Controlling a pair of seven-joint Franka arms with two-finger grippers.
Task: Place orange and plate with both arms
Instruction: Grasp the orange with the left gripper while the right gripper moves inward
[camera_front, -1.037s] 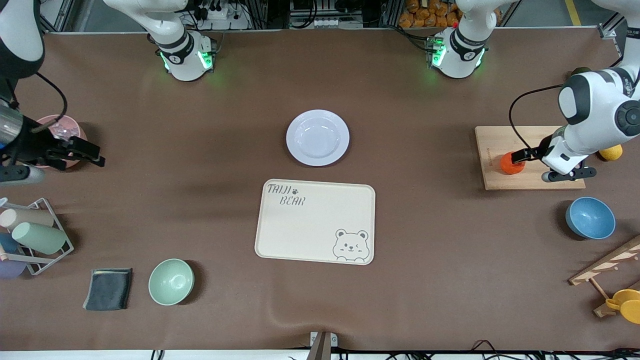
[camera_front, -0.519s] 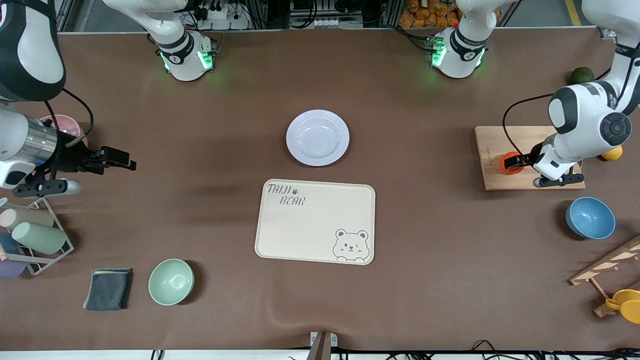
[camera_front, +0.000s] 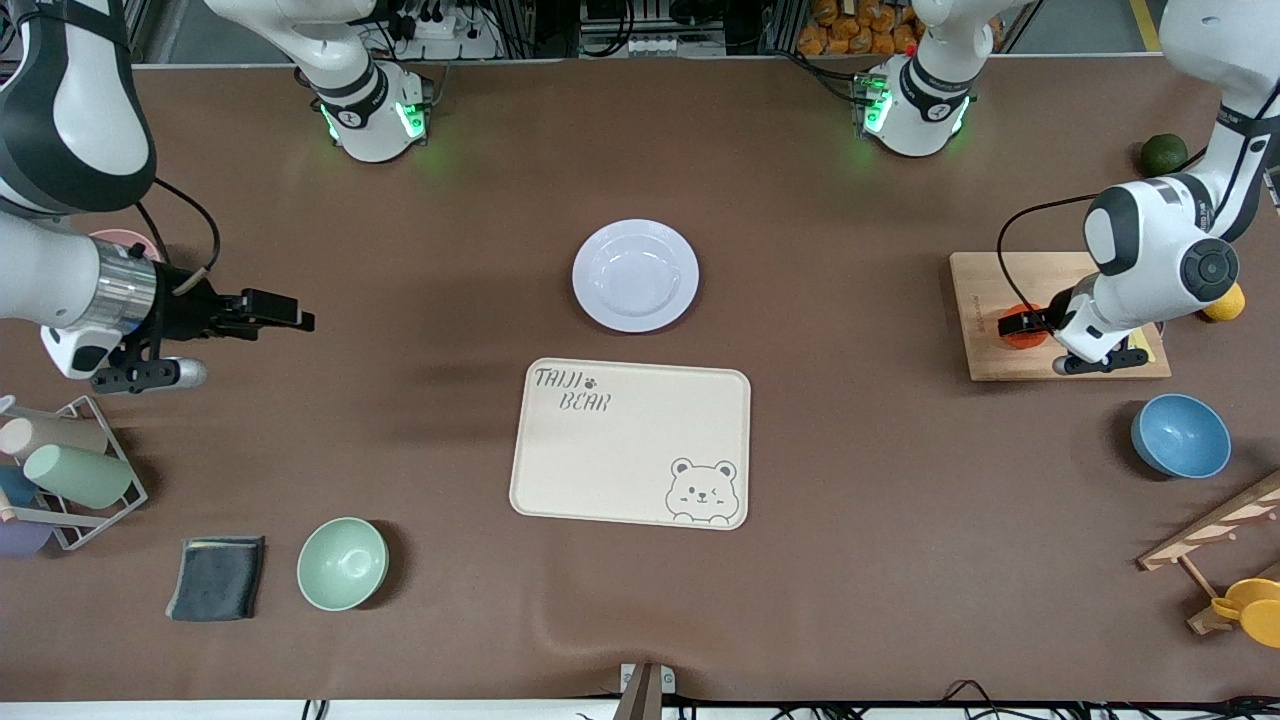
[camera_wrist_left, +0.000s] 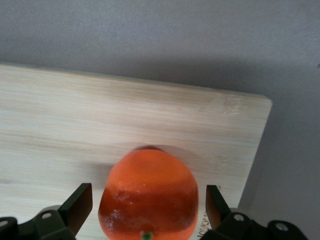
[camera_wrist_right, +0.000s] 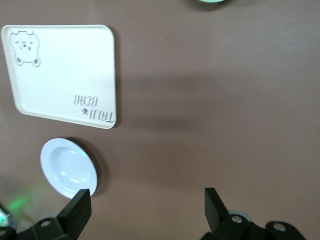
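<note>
I should close my left gripper on the orange (camera_front: 1024, 339) (camera_wrist_left: 149, 192), because my fingers are low on both sides of the orange.
The orange (camera_front: 1024, 339) sits on a wooden board (camera_front: 1000, 290) at the left arm's end of the table. My left gripper (camera_front: 1018, 322) is low over it and open. In the left wrist view the orange (camera_wrist_left: 149, 192) lies between the two fingers (camera_wrist_left: 80, 206) with a gap on each side. The lavender-white plate (camera_front: 635, 275) lies near the table's middle, farther from the front camera than the bear-print tray (camera_front: 630, 443). My right gripper (camera_front: 290, 315) is open and empty, up over bare table at the right arm's end. Its wrist view shows the gripper (camera_wrist_right: 145, 210), the plate (camera_wrist_right: 69, 167) and the tray (camera_wrist_right: 62, 75).
A blue bowl (camera_front: 1180, 435), a lemon (camera_front: 1225, 303) and a dark green fruit (camera_front: 1163, 153) are near the board. A wooden rack (camera_front: 1215, 535) stands at that end's near corner. A mint bowl (camera_front: 342, 563), a grey cloth (camera_front: 216, 577), a cup rack (camera_front: 60, 470) and a pink bowl (camera_front: 125, 245) are at the right arm's end.
My right gripper has moved from over the pink bowl toward the table's middle. My left gripper has shifted closer over the orange, which now lies between its fingers.
</note>
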